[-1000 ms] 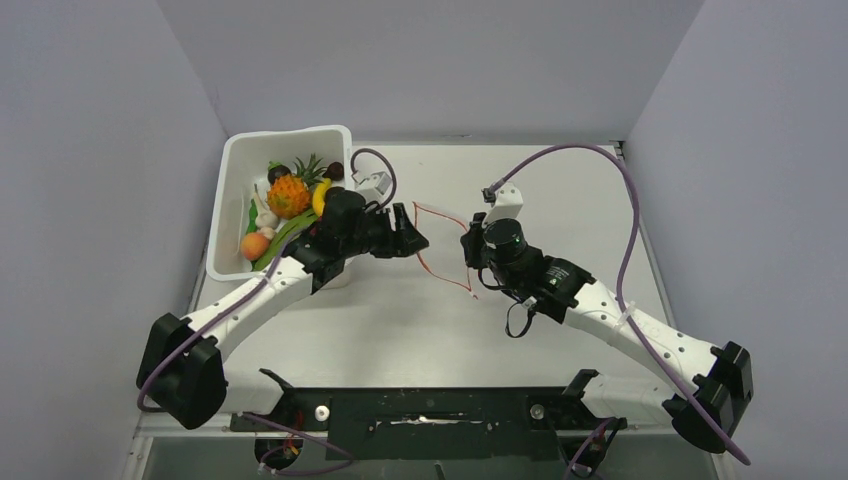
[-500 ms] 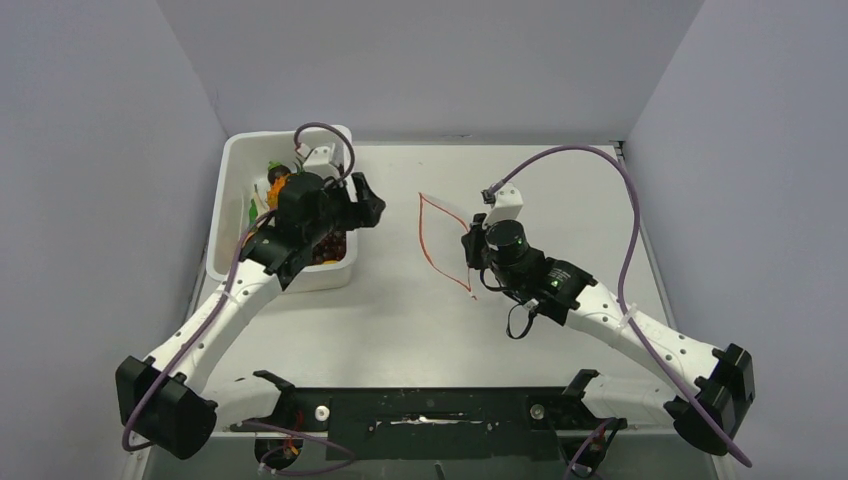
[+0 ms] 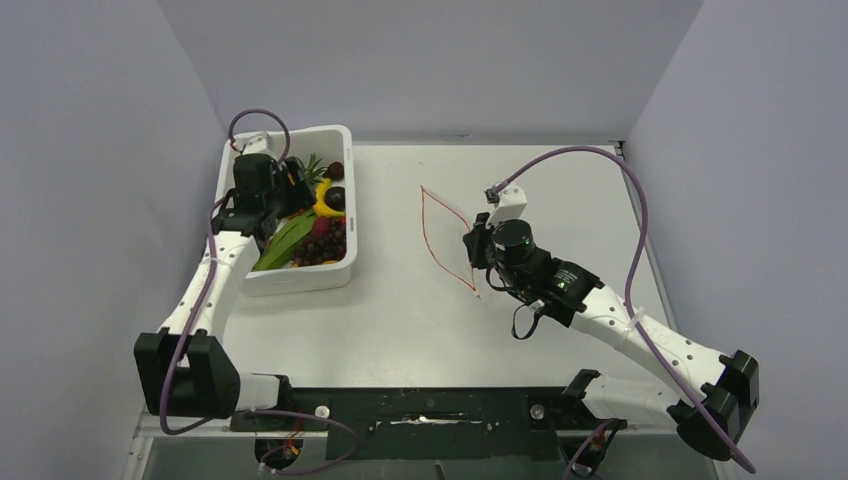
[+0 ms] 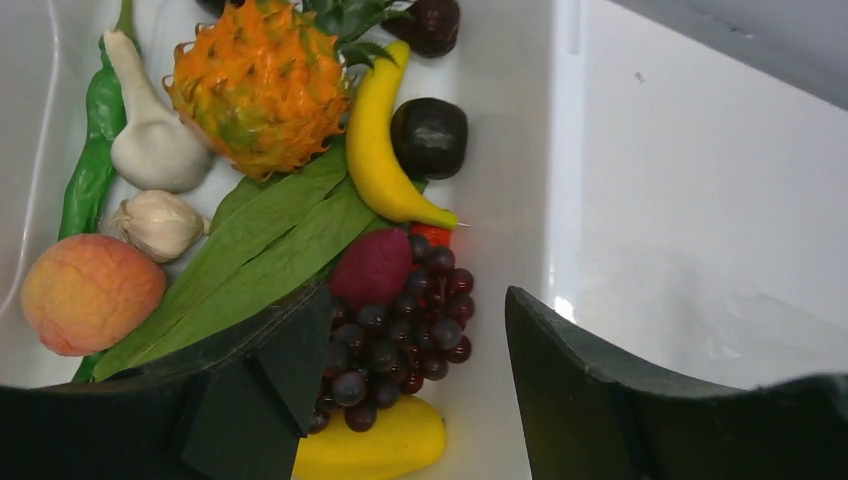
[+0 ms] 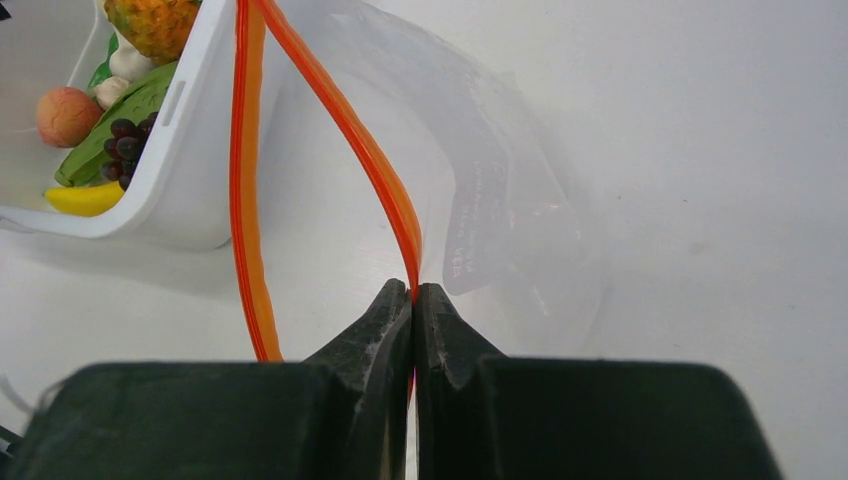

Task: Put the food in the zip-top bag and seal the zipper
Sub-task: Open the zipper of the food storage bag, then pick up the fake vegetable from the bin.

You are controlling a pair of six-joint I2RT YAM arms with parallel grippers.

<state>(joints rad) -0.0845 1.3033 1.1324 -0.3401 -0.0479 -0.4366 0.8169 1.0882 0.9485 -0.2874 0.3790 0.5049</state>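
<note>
I should reach my left gripper to the magenta fruit and grab it across its exposed rounded end. The fruit's other end then stays free to go into the zip-top bag.
The toy food lies in a white tub. The left wrist view shows a pineapple, a banana, dark grapes, a red-orange round fruit, a long green pod and a bit of red chili. My left gripper is open and empty just above the grapes, over the tub. The clear zip-top bag stands open mid-table. My right gripper is shut on its red-orange zipper, also seen from above.
The tub also holds two garlic bulbs, green leaves, a dark round fruit, a magenta fruit and another yellow piece. The tub's right wall is beside my left gripper. Grey walls enclose the table.
My left arm has swung left from the bag's mouth to over the tub. The right gripper has stayed shut on the zipper, and the bag's mouth hangs open.
</note>
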